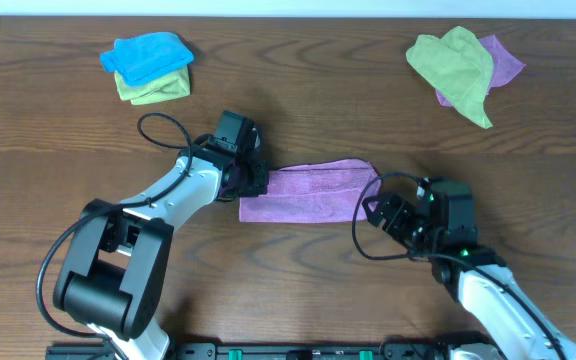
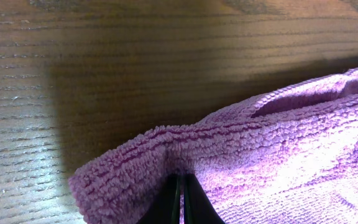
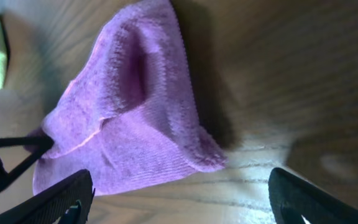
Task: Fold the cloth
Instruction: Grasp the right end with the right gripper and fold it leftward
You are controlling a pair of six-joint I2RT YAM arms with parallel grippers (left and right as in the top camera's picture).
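Observation:
The right gripper grips the purple cloth (image 1: 313, 192) by its end opposite the left gripper next, to fold that end across.
The purple cloth (image 1: 313, 192) lies folded into a long strip in the middle of the table. My left gripper (image 1: 253, 182) is at its left end and is shut on the cloth's edge; in the left wrist view the two black fingers (image 2: 180, 199) pinch a fold of the purple pile (image 2: 278, 155). My right gripper (image 1: 376, 212) is open and empty just off the cloth's right end. In the right wrist view its fingers (image 3: 179, 199) spread wide over bare wood, with the cloth's end (image 3: 135, 124) ahead of them.
A bright blue cloth on a lime-green one (image 1: 148, 66) lies at the back left. A lime-green cloth over another purple one (image 1: 463, 62) lies at the back right. Cables loop beside both arms.

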